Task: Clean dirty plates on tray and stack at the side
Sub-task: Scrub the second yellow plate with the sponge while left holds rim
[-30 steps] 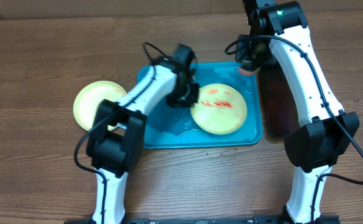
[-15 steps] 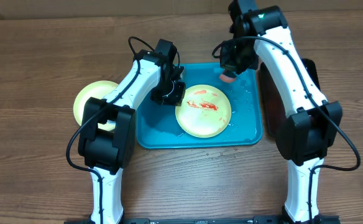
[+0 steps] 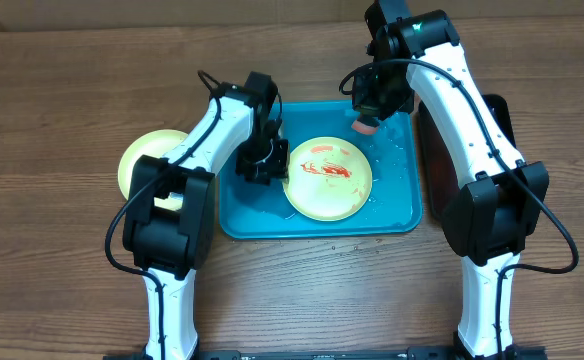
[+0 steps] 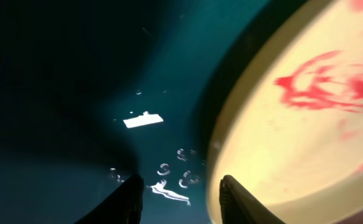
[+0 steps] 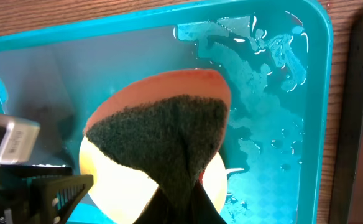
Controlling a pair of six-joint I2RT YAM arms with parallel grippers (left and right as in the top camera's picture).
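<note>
The smeared plate needs to be turned and its face kept clear for cleaning, so my left gripper should next grab the smeared plate by its rim (image 3: 288, 181) (image 4: 214, 180), away from the sponge.
A pale yellow-green plate (image 3: 327, 178) with red sauce smears lies in the turquoise tray (image 3: 242, 215). A second yellow-green plate (image 3: 144, 165) sits on the table to the left of the tray. The blue-white plate is out of view. My left gripper (image 3: 262, 165) is open at the smeared plate's left rim; in the left wrist view (image 4: 181, 202) one finger is over the plate (image 4: 306, 124) and the other over the tray (image 4: 76, 93). My right gripper (image 3: 369, 108) is shut on an orange sponge with a dark scouring pad (image 5: 169, 137), above the plate's far rim (image 5: 116, 186).
Water pools on the tray floor at the right (image 5: 275, 130). A smaller black tray (image 3: 499, 118) lies right of the turquoise tray, mostly behind my right arm. The table is wooden.
The smeared plate has slid left on the tray, and my left gripper moved left with it. My right gripper with the sponge moved left and down to the plate's far rim.
</note>
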